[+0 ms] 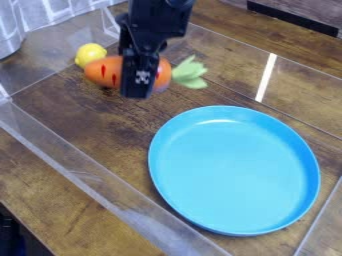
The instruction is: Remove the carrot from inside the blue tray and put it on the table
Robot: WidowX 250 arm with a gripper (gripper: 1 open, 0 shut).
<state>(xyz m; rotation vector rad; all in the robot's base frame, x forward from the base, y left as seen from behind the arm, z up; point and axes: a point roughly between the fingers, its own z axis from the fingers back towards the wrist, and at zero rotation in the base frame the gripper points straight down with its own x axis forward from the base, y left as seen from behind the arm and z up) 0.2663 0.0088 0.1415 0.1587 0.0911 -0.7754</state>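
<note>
My gripper must hold the orange carrot point(102, 72) and lower it about 5 cm first, until it is closer above the tabletop; released now, it would drop farther through the air.
The orange carrot point(102, 72) with its light green leafy top point(191, 70) hangs in the air above the table point(80, 130), left of and behind the blue tray point(235, 168). My gripper point(136, 80) points down and is shut on the carrot across its middle, so the black fingers hide part of the orange body. The blue tray lies flat at the centre right with nothing in it.
A yellow lemon point(90, 53) sits just behind the held carrot; the purple eggplant is hidden behind the gripper. A clear plastic rim point(80, 165) runs along the table's front and left. Clear containers point(80, 8) stand at the back left.
</note>
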